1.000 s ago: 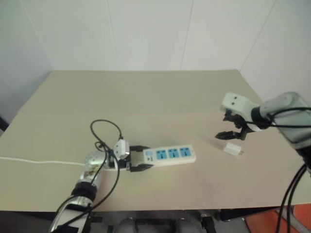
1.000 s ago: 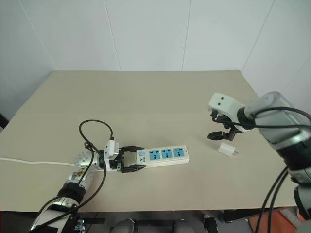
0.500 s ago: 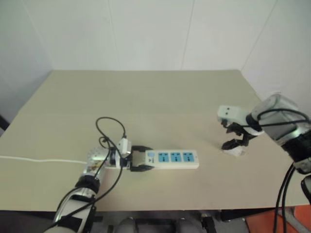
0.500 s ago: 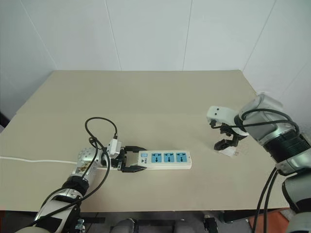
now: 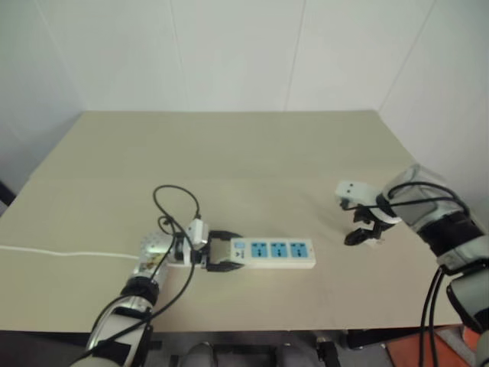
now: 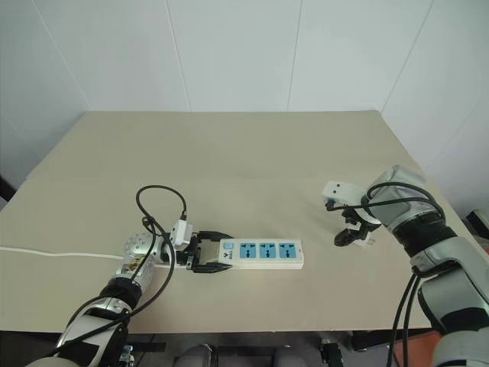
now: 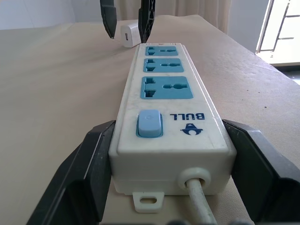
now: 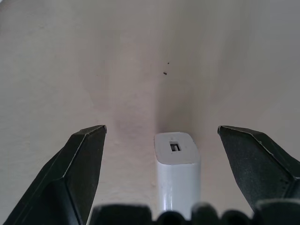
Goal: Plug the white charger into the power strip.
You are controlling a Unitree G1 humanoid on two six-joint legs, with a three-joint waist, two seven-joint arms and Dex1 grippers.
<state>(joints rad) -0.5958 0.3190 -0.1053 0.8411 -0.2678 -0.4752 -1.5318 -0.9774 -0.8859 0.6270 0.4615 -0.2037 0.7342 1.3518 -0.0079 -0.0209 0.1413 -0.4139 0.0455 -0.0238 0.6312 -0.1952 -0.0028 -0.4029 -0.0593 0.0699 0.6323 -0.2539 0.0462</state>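
The white charger needs to be plugged into the power strip, so my right gripper will next grab it by its body below its port end [image 8: 178, 183].
The power strip [image 5: 275, 251] is a long white bar with three blue sockets, lying flat on the tan table. My left gripper [image 5: 228, 254] is shut on its cord end, one black finger [image 7: 93, 159] pressed against each side. To the right, the white charger [image 8: 177, 159] lies on the table, a small white block with a port in its end face. My right gripper [image 8: 161, 129] points down over it, open, with a gap between each finger and the charger. In the left wrist view the charger [image 7: 127, 35] sits just beyond the strip's far end, between the right gripper's fingers [image 7: 146, 18].
The strip's thin white cord [image 5: 61, 254] runs off the table's left edge. A black cable loop [image 5: 174, 205] rises over my left wrist. The table's right edge [image 5: 428, 199] lies close behind the right arm. Bare tabletop [image 5: 229, 153] stretches toward the wall.
My right gripper has sunk toward the table and now straddles the charger, which lay just beside it before. The left gripper's hold on the strip is unchanged.
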